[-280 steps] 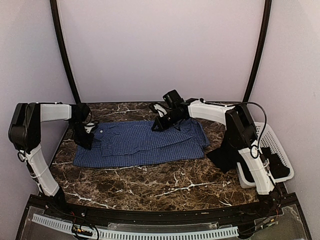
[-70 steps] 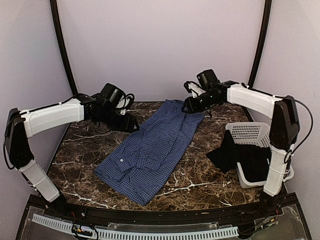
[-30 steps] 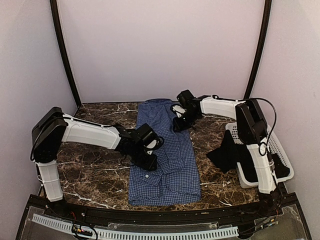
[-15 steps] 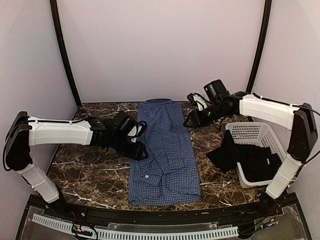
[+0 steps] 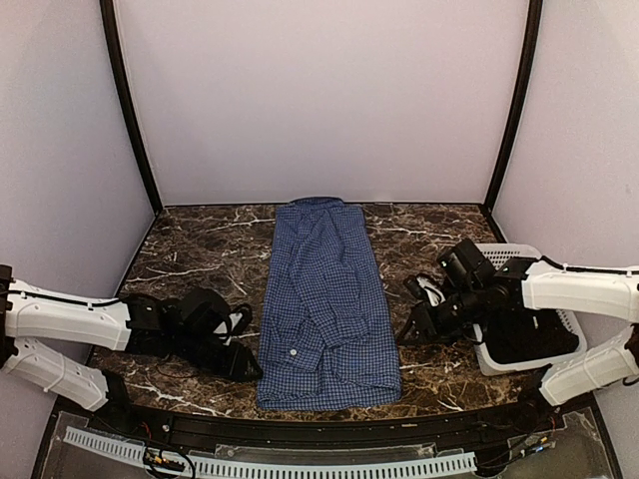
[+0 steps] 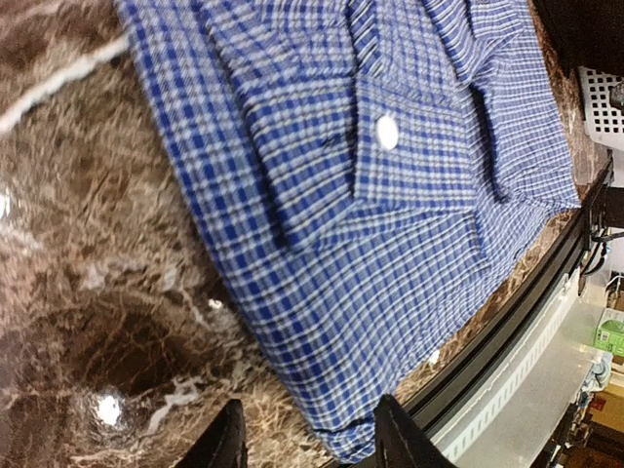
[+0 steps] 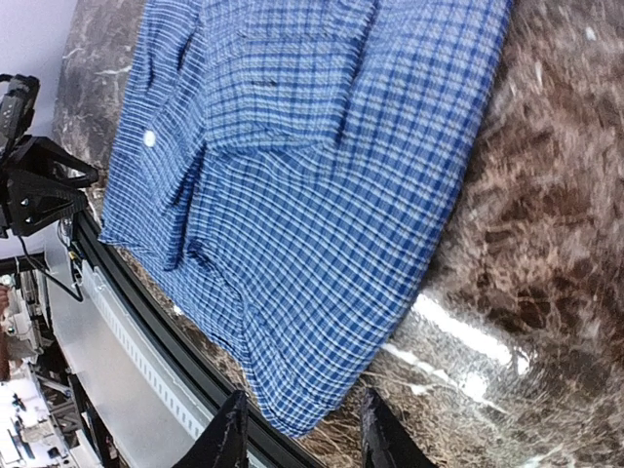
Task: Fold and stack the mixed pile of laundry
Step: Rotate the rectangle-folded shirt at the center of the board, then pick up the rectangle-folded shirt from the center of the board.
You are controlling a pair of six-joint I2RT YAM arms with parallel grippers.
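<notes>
I should next grip the check shirt's near hem corner (image 5: pixel 265 399) (image 6: pixel 345 439) with my left gripper, opposite the right gripper's corner, to fold the hem toward the collar.
The blue-and-white check shirt (image 5: pixel 324 299) lies flat as a long narrow strip down the middle of the table, collar at the far end. My left gripper (image 5: pixel 246 366) hovers low by its near left edge, open and holding nothing; the left wrist view shows the shirt (image 6: pixel 390 195) just ahead of the spread gripper (image 6: pixel 310 444). My right gripper (image 5: pixel 407 329) stands open by the near right edge. From the right wrist, the shirt's near corner (image 7: pixel 322 244) lies ahead of the empty gripper (image 7: pixel 300 434). The black garment (image 5: pixel 534 337) sits in the basket.
A white perforated basket (image 5: pixel 496 359) stands at the table's right edge, under my right arm. The black front rail (image 5: pixel 329 424) runs just beyond the shirt's near hem. My left gripper (image 7: pixel 39 185) shows across the shirt in the right wrist view.
Both arms have drawn back from the shirt's middle and far parts to its near end, one on each side. The left jaws have opened. The shirt has not shifted in the last half second.
</notes>
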